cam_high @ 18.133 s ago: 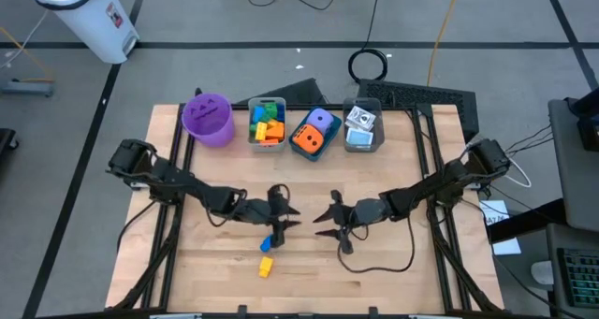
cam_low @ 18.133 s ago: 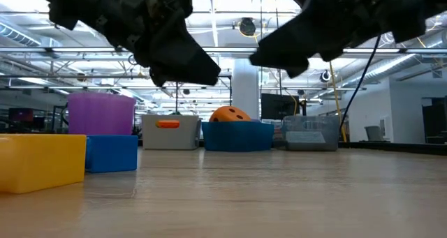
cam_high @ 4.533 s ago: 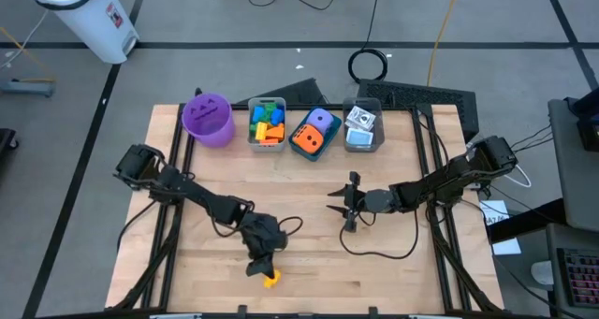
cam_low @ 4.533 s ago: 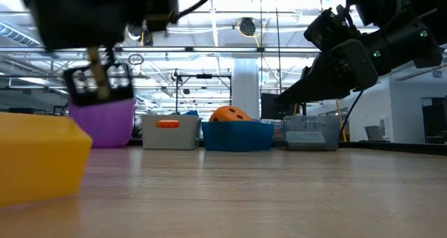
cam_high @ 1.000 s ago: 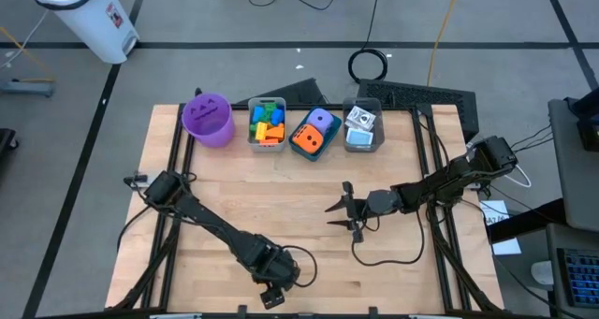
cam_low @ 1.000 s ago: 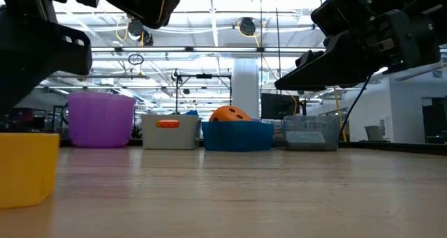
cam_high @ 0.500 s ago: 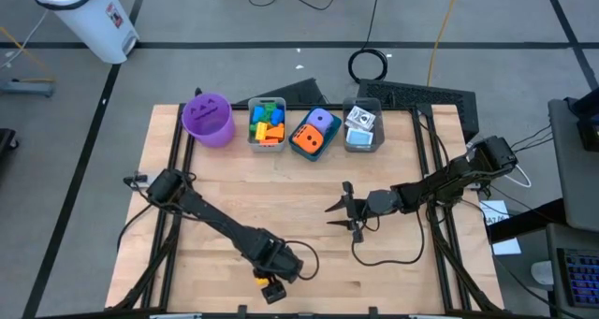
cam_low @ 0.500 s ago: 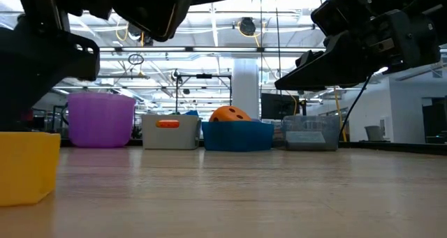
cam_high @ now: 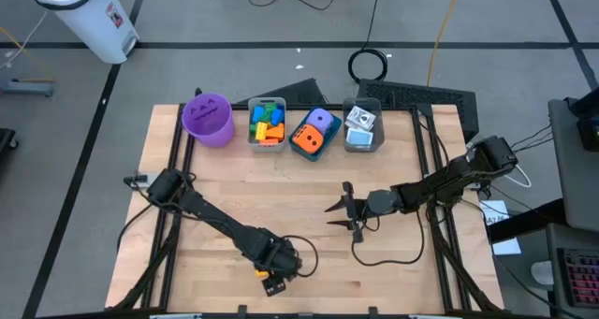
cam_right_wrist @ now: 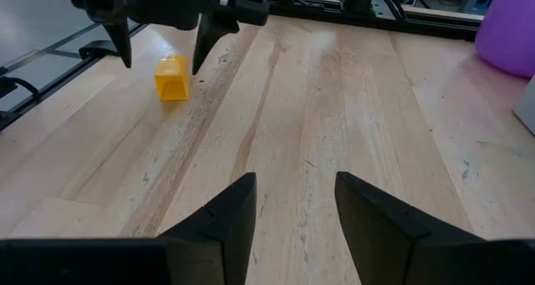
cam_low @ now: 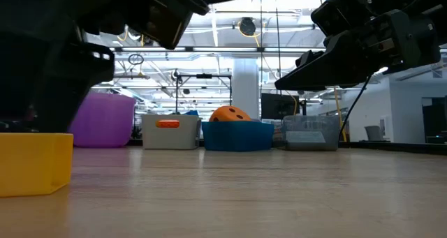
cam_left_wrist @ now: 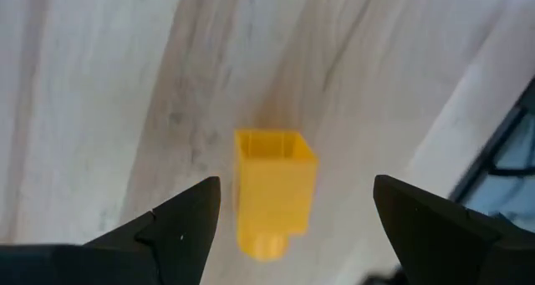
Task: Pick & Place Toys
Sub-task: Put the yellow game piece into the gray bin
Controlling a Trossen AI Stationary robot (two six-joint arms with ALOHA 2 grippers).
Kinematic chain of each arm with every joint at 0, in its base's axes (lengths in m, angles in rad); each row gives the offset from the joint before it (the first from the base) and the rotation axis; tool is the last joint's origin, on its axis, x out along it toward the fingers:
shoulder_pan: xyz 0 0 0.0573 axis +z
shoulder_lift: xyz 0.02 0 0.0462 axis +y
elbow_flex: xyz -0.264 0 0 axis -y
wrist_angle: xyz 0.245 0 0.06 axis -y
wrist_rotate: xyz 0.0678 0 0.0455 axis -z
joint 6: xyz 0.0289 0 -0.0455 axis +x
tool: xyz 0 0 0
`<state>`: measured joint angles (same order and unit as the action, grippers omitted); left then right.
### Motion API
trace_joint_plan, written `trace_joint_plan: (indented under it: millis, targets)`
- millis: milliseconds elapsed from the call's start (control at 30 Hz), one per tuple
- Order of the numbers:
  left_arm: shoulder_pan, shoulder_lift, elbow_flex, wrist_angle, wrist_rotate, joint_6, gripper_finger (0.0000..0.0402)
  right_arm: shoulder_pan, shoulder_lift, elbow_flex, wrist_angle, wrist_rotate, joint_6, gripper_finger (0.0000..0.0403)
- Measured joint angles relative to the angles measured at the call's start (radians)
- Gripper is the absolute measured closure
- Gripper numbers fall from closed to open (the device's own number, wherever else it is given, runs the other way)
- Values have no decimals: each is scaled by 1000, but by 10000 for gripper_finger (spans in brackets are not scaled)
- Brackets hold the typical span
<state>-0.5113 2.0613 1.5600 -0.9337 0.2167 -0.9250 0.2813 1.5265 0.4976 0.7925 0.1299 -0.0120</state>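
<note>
Next, my left gripper grabs the yellow brick by the flat sides of its body to put the brick into the grey bin (cam_high: pixel 268 124).
A yellow brick (cam_left_wrist: pixel 272 193) lies on the wooden table (cam_high: pixel 393 272) near its front edge; it also shows in the high view (cam_high: pixel 271 283), the low view (cam_low: pixel 35 165) and the right wrist view (cam_right_wrist: pixel 171 78). My left gripper (cam_left_wrist: pixel 294 185) is open just above it, pointing down, one finger on either side with a gap to each. My right gripper (cam_high: pixel 339 210) is open and empty above the middle of the table. Other toys sit in the bins at the far edge.
At the far edge stand a purple cup (cam_high: pixel 208 118), a grey bin (cam_high: pixel 268 123) with coloured bricks, a blue bin (cam_high: pixel 314 134) with orange and purple dice, and a clear bin (cam_high: pixel 362 127) with printed cubes. A black cable (cam_high: pixel 384 253) trails from the right arm.
My left gripper has moved toward the table's front edge and opened wider over the yellow brick. The brick has shifted slightly on the table, as the low view shows.
</note>
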Motion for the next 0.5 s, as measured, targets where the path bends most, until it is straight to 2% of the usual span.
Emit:
trace_joint_plan:
  millis: [133,500]
  targets:
    - [-11,0,0,2,-68,15,80,0,0,0,-4,0,0,248]
    - [-47,0,0,3,-156,30,80,0,0,0,-6,0,0,248]
